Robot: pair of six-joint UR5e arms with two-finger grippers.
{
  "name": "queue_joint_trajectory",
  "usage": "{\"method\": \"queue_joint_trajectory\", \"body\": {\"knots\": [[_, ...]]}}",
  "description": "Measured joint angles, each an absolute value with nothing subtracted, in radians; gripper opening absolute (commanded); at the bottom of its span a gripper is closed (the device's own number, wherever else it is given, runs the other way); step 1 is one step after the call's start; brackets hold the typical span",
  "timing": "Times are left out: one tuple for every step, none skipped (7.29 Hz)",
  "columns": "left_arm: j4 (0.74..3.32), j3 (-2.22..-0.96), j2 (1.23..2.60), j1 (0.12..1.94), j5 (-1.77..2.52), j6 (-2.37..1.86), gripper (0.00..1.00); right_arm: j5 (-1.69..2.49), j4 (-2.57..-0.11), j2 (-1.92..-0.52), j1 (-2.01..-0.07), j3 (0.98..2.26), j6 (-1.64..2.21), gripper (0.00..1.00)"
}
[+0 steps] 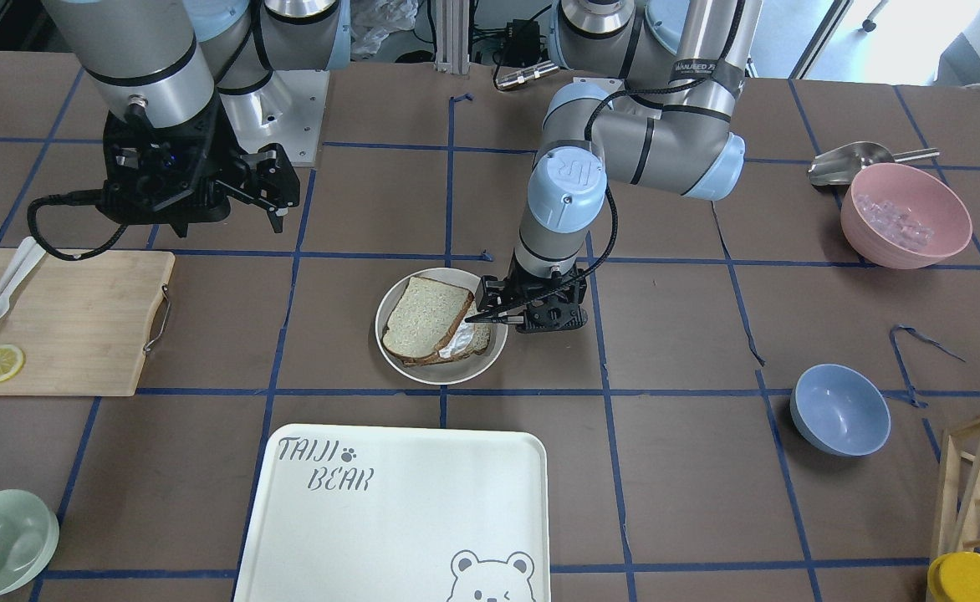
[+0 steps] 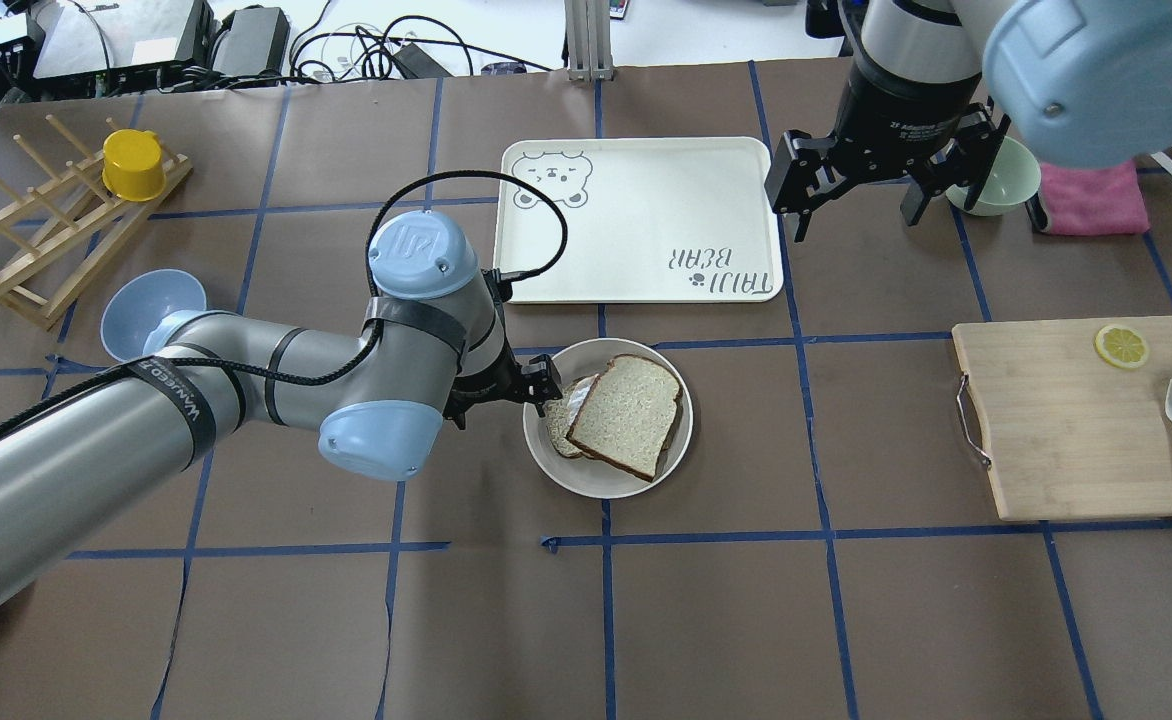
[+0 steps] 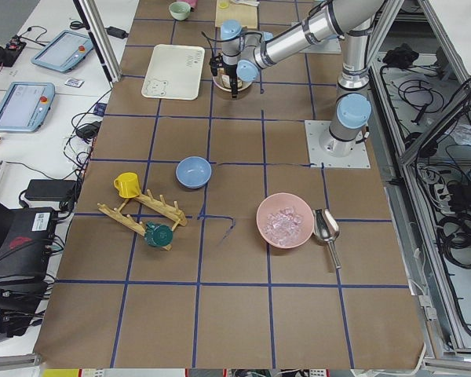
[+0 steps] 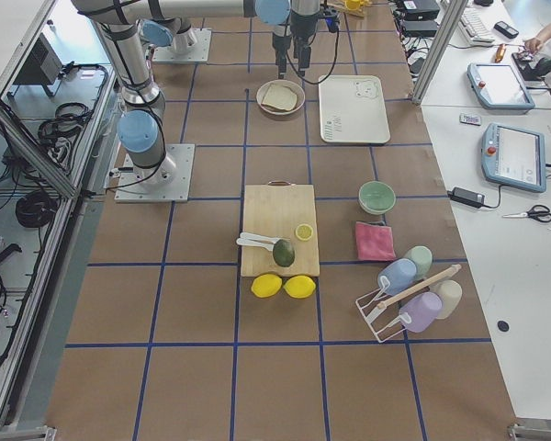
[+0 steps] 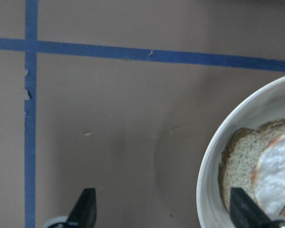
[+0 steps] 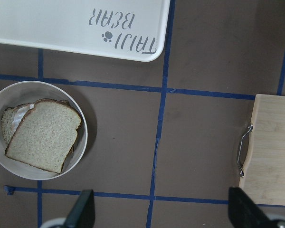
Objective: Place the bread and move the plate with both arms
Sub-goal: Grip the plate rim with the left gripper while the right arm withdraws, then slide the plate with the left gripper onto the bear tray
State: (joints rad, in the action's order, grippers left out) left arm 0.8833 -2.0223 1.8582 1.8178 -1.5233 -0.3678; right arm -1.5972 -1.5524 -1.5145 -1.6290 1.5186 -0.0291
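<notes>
I will next grab the plate by its thin raised rim [image 1: 504, 336] with my left gripper, because the plate is far wider than my open fingers.
The round cream plate [image 1: 396, 361] [image 2: 601, 485] stands mid-table. On it the plain bread [image 1: 425, 315] [image 2: 629, 414] lies on top of a second slice bearing egg white [image 5: 275, 168]. My left gripper [image 1: 530, 316] [image 2: 501, 395] [image 5: 164, 213] is open and low at the plate's edge. One finger is over the plate's inside and the other is over the table outside the rim [image 5: 204, 190]. My right gripper [image 1: 229, 221] [image 2: 856, 200] [image 6: 161, 213] is open, empty and held high, away from the plate [image 6: 80, 123] and near the tray's corner.
The bear-printed tray [image 1: 406, 510] [image 2: 646, 215] lies just beyond the plate. A wooden cutting board [image 1: 63, 318] [image 2: 1076, 420] with a lemon slice is on my right. A blue bowl [image 1: 839, 410], a pink bowl [image 1: 904, 216] and a wooden rack [image 2: 36, 235] are on my left.
</notes>
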Motion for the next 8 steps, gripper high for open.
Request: {"method": "queue_joint_trajectory", "body": {"knots": [[0.878, -2.023, 1.870, 1.823, -1.523, -0.376, 0.75, -1.600, -1.550, -1.528, -1.619, 1.519, -0.030, 1.00], [0.876, -2.023, 1.878, 1.825, -1.523, -0.378, 0.59, -1.603, -1.548, -1.540, -1.615, 1.519, -0.027, 1.00], [0.875, -2.023, 1.886, 1.825, -1.523, -0.376, 0.43, -1.602, -1.548, -1.552, -1.613, 1.519, -0.021, 1.00], [0.872, -2.023, 1.895, 1.827, -1.522, -0.375, 0.23, -1.599, -1.549, -1.560, -1.612, 1.519, -0.020, 1.00], [0.867, -2.022, 1.902, 1.829, -1.522, -0.375, 0.06, -1.598, -1.550, -1.562, -1.611, 1.520, -0.021, 1.00], [0.862, -2.022, 1.904, 1.830, -1.522, -0.377, 0.00, -1.598, -1.548, -1.564, -1.611, 1.522, -0.021, 1.00], [0.859, -2.021, 1.905, 1.831, -1.521, -0.378, 0.00, -1.598, -1.547, -1.566, -1.610, 1.522, -0.021, 1.00], [0.855, -2.020, 1.902, 1.831, -1.513, -0.380, 0.00, -1.598, -1.547, -1.567, -1.610, 1.522, -0.020, 1.00]]}}
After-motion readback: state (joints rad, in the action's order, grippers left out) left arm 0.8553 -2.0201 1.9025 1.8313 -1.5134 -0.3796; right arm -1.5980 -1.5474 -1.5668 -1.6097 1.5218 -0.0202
